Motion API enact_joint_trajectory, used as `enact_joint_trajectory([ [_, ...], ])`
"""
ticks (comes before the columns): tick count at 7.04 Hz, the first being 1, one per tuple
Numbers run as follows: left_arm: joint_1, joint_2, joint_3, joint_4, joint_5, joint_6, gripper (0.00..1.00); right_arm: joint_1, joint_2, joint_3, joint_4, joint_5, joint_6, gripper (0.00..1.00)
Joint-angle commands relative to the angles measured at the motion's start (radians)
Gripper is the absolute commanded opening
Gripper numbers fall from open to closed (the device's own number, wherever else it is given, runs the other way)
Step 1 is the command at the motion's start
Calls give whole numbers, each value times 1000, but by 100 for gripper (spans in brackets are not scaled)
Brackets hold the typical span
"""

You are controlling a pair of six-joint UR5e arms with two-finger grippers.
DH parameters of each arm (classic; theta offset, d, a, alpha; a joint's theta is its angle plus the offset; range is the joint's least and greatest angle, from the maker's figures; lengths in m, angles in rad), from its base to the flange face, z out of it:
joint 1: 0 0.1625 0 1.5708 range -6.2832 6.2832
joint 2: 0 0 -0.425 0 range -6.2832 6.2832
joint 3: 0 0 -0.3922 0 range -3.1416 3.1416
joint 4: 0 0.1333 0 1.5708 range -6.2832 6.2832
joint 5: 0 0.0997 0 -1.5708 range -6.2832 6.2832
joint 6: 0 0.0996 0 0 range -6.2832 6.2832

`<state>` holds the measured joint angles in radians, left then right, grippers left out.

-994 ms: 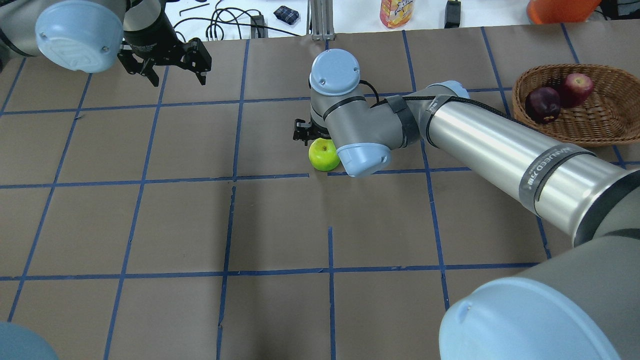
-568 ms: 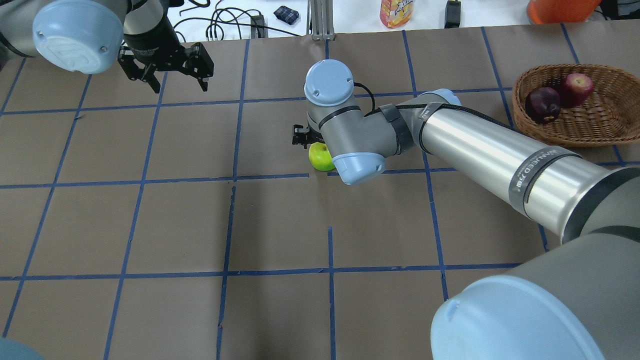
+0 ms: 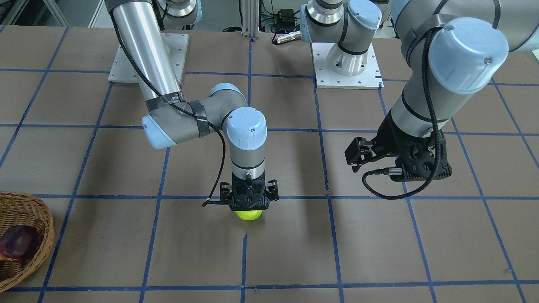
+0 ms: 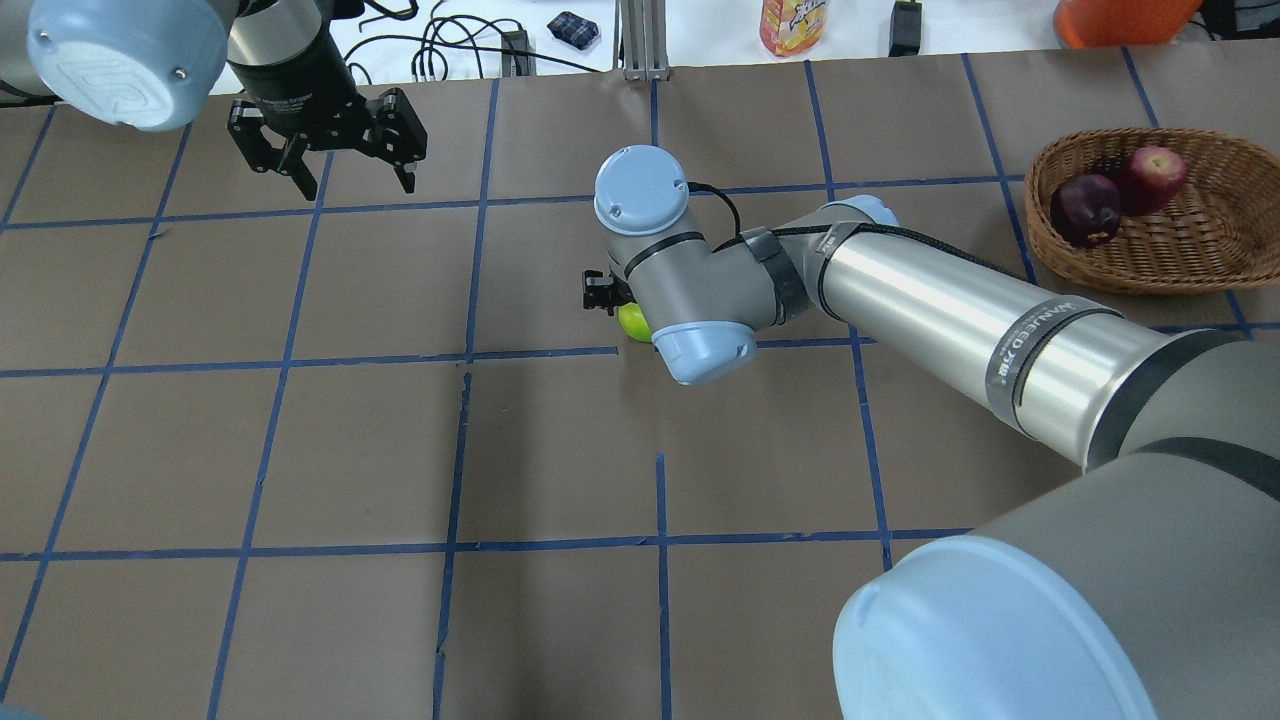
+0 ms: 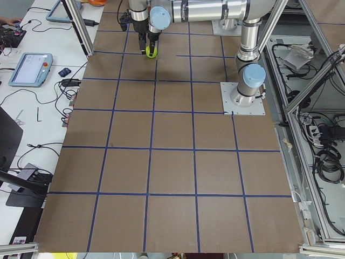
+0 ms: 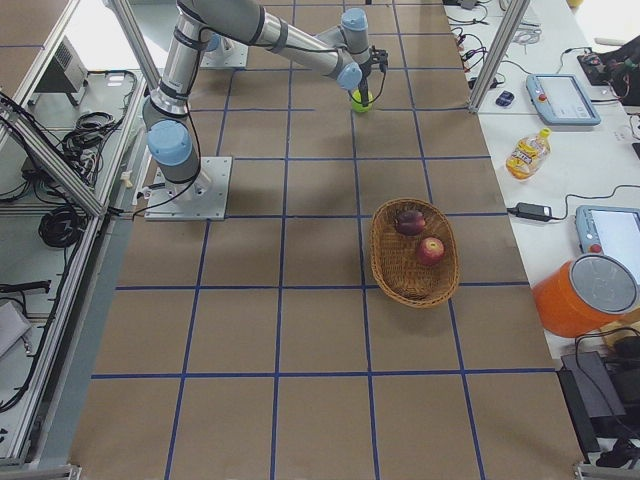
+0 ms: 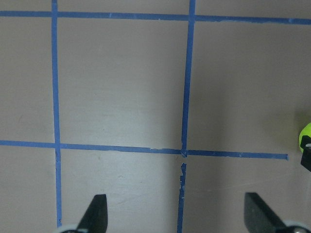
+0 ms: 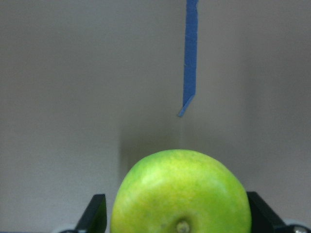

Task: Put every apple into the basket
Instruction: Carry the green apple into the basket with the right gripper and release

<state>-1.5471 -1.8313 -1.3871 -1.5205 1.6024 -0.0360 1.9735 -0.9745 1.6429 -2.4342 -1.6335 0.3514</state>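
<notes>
The yellow-green apple should go into the basket next, so the robot's right gripper should pick it up by its round body.
The yellow-green apple sits on the brown table near its middle, also showing in the front view and the overhead view. My right gripper is open and low over it, one finger on each side. The wicker basket stands at the far right and holds the red apple and the dark purplish-red apple. My left gripper is open and empty, held above the table's far left.
Beyond the table's far edge are a bottle, an orange container and cables. The two arm base plates stand at the robot's side. Blue tape lines grid the table.
My right wrist has moved toward the view's left and lower over the green apple, hiding more of it. My left gripper has drifted slightly toward the front. The apple has not moved.
</notes>
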Motion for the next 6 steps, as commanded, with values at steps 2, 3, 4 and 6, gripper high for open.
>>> enact_joint_trajectory([
  [2,-2,-3,19,-38,-21,-4,100,-25,-15,-6,42,-45,-64,13],
  [3,-2,12,25,-70,-63,-34,100,-82,-91,-6,106,-45,-131,3],
  [4,-2,23,36,-90,-59,-48,100,-223,-146,-8,192,-19,-247,1],
  [6,-8,73,10,-115,-56,-76,100,-471,-205,-12,254,38,-610,1],
])
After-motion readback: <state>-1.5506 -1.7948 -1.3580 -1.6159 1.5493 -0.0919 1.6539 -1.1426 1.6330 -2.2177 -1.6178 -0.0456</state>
